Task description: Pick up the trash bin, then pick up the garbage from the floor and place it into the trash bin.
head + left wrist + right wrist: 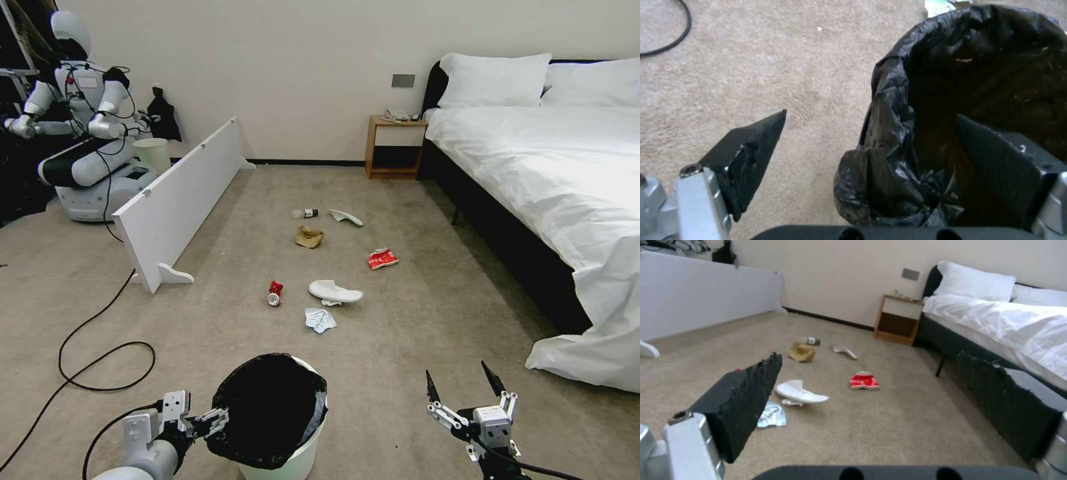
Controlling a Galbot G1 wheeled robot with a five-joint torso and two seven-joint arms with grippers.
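Observation:
I should next grip the bin's thin lined rim (224,412) with my left gripper, because the bin's round body (292,464) is far too wide for my fingers.
The trash bin (293,460), white with a black bag liner (889,100), stands on the floor (413,333) right in front of me. My left gripper (217,420) (871,114) is open and straddles the bin's left rim, one finger inside the bag and one outside. To the bin's right, my right gripper (456,370) (868,355) hovers open and empty. The garbage lies ahead on the carpet: a crushed red can (274,292), a tissue (320,319), two white slippers (335,291) (347,217), a brown paper bag (309,236), a red wrapper (382,259) and a bottle (305,213).
A bed (547,167) runs along the right side, with a wooden nightstand (393,147) at the far wall. A white board (180,200) stands on edge at the left, with another robot (80,120) and a pale bin (152,153) behind it. A black cable (100,353) loops over the carpet at the left.

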